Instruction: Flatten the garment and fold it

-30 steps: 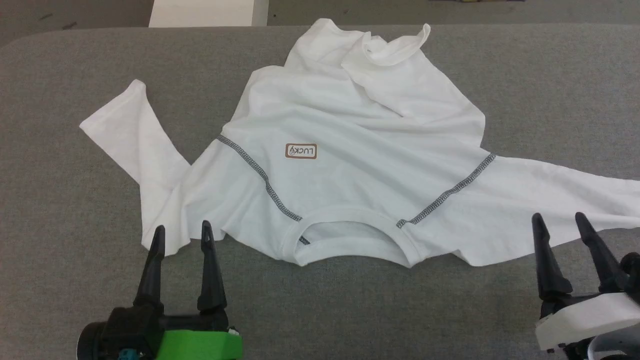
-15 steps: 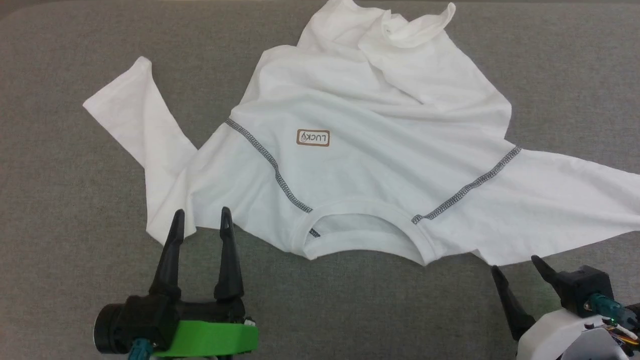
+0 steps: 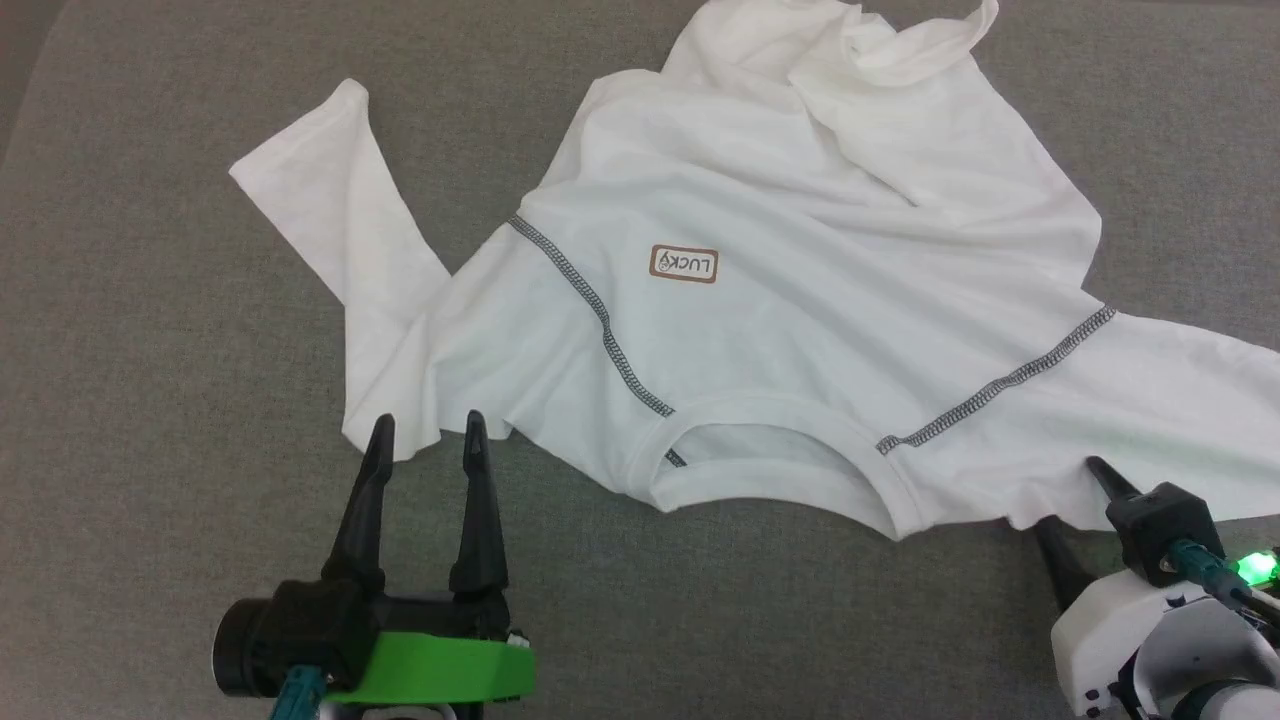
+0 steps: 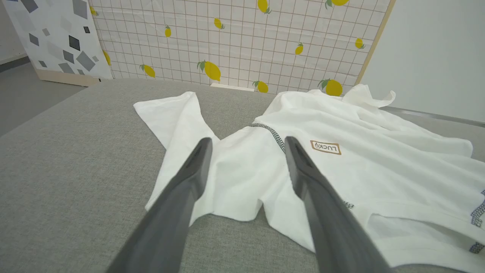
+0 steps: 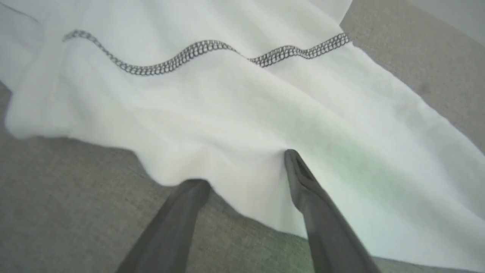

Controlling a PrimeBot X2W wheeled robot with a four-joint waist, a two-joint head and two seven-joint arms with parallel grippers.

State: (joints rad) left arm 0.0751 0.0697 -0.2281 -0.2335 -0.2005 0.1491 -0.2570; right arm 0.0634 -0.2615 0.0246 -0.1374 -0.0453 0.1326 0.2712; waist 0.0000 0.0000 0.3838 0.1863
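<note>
My right gripper will next pinch the sleeve by that rippled edge (image 3: 1065, 510). The sleeve's near edge stands up in a small ripple, and the rest lies flat.
The white T-shirt (image 3: 800, 320) lies crumpled on the grey table, its ribbed collar (image 3: 780, 490) nearest me and the "LUCKY" patch (image 3: 684, 264) upside down. Dark zigzag seams run from the collar to both shoulders. My left gripper (image 3: 428, 424) stands open, its tips at the near edge of the left sleeve; in the left wrist view the left gripper (image 4: 246, 141) hovers over that fabric (image 4: 379, 170). My right gripper (image 3: 1068, 497) is open at the right sleeve's near edge. In the right wrist view the right gripper (image 5: 244, 167) has one finger on top of the cloth (image 5: 227, 106) and the other tucked under it.
The grey padded table (image 3: 150, 400) extends well to the left and front of the shirt. Its far left corner (image 3: 30, 60) shows at the top left. Behind the table stand a lemon-print grid panel (image 4: 227, 38) and a grey-patterned board (image 4: 57, 38).
The head camera has swung, shifting the whole picture up and right. My right gripper has dropped low and come in to the right sleeve's edge, fingers now straddling it. The left gripper holds its place.
</note>
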